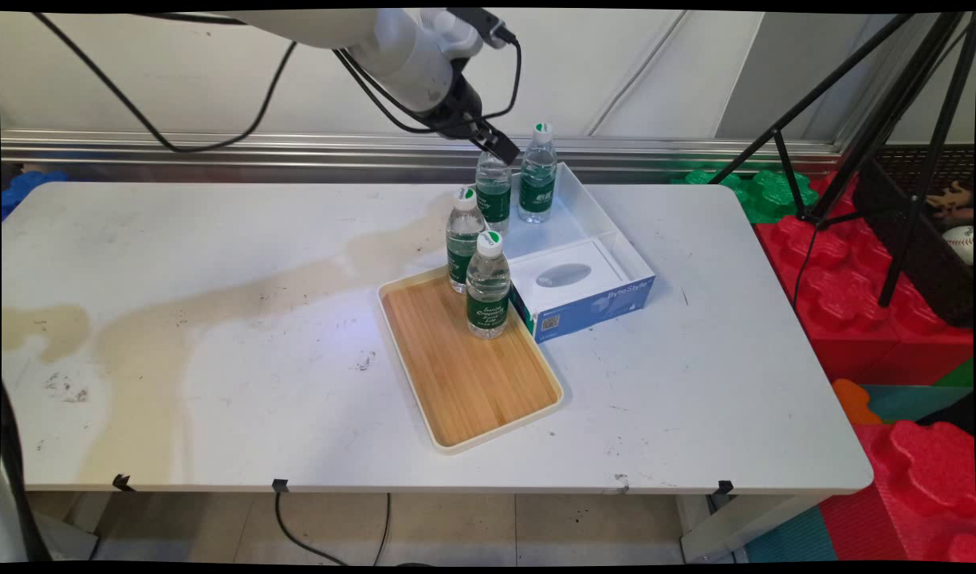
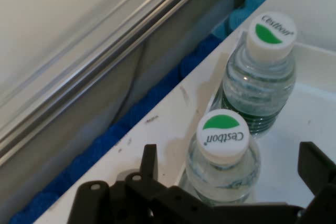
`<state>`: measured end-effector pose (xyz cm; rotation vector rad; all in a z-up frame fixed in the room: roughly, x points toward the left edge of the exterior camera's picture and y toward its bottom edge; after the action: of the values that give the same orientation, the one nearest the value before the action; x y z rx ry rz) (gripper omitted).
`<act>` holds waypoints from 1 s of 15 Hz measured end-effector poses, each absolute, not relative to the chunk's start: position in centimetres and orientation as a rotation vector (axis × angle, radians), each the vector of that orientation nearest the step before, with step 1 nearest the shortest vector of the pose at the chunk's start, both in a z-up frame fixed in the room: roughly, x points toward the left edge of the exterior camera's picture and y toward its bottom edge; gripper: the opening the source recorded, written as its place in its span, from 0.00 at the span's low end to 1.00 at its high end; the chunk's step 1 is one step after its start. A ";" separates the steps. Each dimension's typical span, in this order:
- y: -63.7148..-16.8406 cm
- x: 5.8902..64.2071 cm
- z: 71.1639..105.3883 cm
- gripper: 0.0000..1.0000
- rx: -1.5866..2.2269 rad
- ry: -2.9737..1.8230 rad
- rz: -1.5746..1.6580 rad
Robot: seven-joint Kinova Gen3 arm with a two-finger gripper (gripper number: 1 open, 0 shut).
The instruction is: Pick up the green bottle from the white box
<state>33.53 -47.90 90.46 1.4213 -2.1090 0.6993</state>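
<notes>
I should grab the water bottle by its body below the cap (image 1: 493, 199) with my gripper next. Then I will put the bottle on the wooden tray (image 1: 472, 375).
My gripper (image 1: 497, 148) hangs open just above a clear water bottle (image 1: 493, 191) with a green label, and hides its cap in the main view. In the hand view that bottle's white and green cap (image 2: 223, 136) lies between my two fingers (image 2: 149, 161), without contact. A second bottle (image 1: 537, 174) (image 2: 268, 61) stands beside it. Both stand at the far end of a white open box (image 1: 618, 236). Two more bottles (image 1: 463, 239) (image 1: 488, 285) stand on the far end of a wooden tray (image 1: 472, 375).
A blue-fronted tissue box (image 1: 585, 299) fills the near end of the white box, right beside the tray. A metal rail (image 1: 217, 147) runs along the wall behind the table. A black tripod (image 1: 879, 135) and red foam blocks (image 1: 855, 287) stand to the right.
</notes>
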 end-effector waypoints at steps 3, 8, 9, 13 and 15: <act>-48.9 33.5 89.2 1.00 1.435 -2.121 0.673; -50.5 33.4 87.1 1.00 1.449 -2.140 0.631; -50.8 33.4 86.7 1.00 1.453 -2.143 0.622; -51.4 33.3 85.5 1.00 1.470 -2.145 0.602; -51.4 33.2 85.2 0.00 1.475 -2.145 0.598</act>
<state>33.21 -51.43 85.22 1.4749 -2.1455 0.5984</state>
